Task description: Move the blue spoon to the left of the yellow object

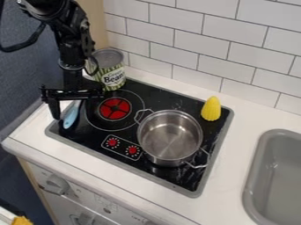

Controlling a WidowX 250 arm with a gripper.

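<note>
The robot's gripper needs to grab the blue spoon (70, 117) by its handle next, to move it to its place beside the yellow object.
The black gripper (73, 109) hangs over the left edge of the stovetop, open, with its fingers wide apart. Between and just below them is the blue spoon (70, 117), its light blue handle toward the front-left edge of the stove and its paler bowl end running up under the gripper. Part of the handle is hidden by the gripper. Toward the stove's back right corner, the yellow object (211, 109), shaped like a corn cob, stands upright.
A metal pot (170, 137) with two handles sits on the stove's right half, between spoon and yellow object. A green beans can (110, 70) stands behind the gripper. White tiles (188, 39) rise at the back; a grey sink (276, 176) is at the right.
</note>
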